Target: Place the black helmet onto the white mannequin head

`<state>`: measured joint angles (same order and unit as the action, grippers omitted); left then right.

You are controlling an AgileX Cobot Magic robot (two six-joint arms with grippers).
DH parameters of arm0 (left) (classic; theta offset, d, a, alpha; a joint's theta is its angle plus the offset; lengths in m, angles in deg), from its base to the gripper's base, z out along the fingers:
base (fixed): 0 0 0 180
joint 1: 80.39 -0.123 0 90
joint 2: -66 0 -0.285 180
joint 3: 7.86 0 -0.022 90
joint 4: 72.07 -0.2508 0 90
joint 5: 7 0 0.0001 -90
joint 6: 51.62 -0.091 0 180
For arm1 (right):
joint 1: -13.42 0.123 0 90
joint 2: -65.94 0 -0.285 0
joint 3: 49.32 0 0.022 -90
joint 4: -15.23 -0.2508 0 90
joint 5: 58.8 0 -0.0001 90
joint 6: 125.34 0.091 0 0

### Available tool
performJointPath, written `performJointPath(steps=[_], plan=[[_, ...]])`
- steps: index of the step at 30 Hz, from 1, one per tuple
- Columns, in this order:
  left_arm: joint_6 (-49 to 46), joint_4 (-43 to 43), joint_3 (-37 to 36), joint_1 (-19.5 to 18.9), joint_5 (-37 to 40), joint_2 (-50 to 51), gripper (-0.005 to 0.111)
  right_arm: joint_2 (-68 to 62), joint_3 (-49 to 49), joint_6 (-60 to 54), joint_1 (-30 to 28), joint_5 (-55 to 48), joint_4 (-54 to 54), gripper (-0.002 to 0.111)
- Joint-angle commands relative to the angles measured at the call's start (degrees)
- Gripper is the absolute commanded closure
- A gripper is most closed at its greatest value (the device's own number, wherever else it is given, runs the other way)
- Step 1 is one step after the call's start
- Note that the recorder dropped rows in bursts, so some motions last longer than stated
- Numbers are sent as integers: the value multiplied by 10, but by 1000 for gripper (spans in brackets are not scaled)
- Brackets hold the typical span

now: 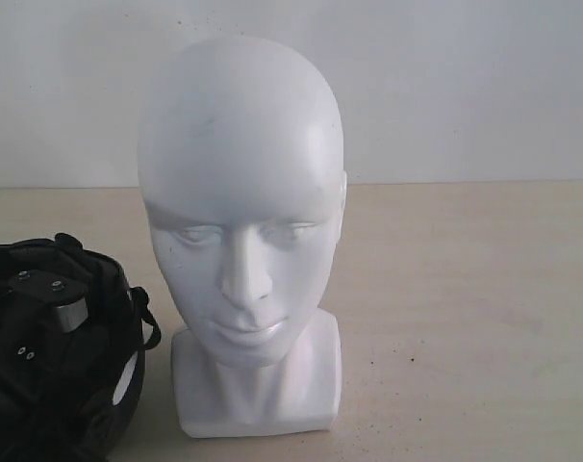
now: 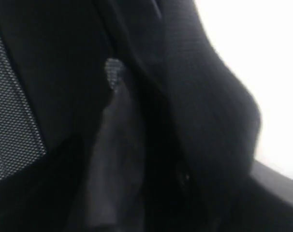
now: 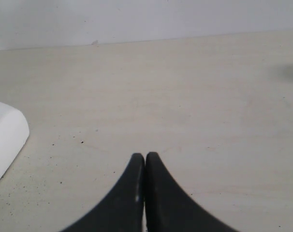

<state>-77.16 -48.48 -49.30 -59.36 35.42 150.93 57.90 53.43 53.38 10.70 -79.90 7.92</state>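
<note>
The black helmet needs to go onto the white mannequin head (image 1: 241, 192). My left gripper should grip the helmet by its padded rim (image 1: 99, 269) next.
The white mannequin head (image 1: 241, 192) stands upright at the table's middle, facing the exterior camera. The black helmet (image 1: 94, 385) lies just left of its base, opening upward, cut off by the frame edge. Dark parts of my left gripper (image 1: 43, 306), with screws and a grey block, sit in the helmet's opening. The left wrist view is filled by blurred black helmet lining (image 2: 204, 96), and the open jaws show there, blurred, at the lower left and lower right. My right gripper (image 3: 145, 157) is shut and empty over bare table, with a corner of the mannequin head's base (image 3: 6, 140) off to one side.
The pale wooden table (image 1: 465, 318) stretches to the right of the head. A plain white wall (image 1: 465, 87) closes off the back.
</note>
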Motion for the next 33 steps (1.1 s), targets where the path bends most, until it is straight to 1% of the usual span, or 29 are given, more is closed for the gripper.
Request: performJointPath(steps=[1, 7, 15, 17, 19, 22, 23, 29, 33], plan=[[7, 15, -2, 3, -5, 6, 44, 3, 0, -2, -1, 7, 4, 108], [7, 15, 10, 3, -2, 5, 62, 3, 0, -2, -1, 7, 4, 108], [12, 27, 23, 3, 4, 5, 63, 3, 0, -2, -1, 7, 4, 108], [25, 27, 23, 3, 9, 5, 66, 3, 0, -2, -1, 7, 4, 108], [44, 23, 23, 3, 11, 5, 75, 3, 0, -2, -1, 7, 4, 108], [44, 23, 23, 3, 11, 5, 99, 3, 0, -2, -1, 7, 4, 108], [42, 23, 23, 2, 11, 5, 102, 3, 0, -2, -1, 7, 4, 108], [48, 23, 23, 2, 22, 1, 102, 3, 0, -2, -1, 7, 4, 108], [62, 15, 23, 2, 37, -34, 102, 3, 0, -2, -1, 7, 4, 108]])
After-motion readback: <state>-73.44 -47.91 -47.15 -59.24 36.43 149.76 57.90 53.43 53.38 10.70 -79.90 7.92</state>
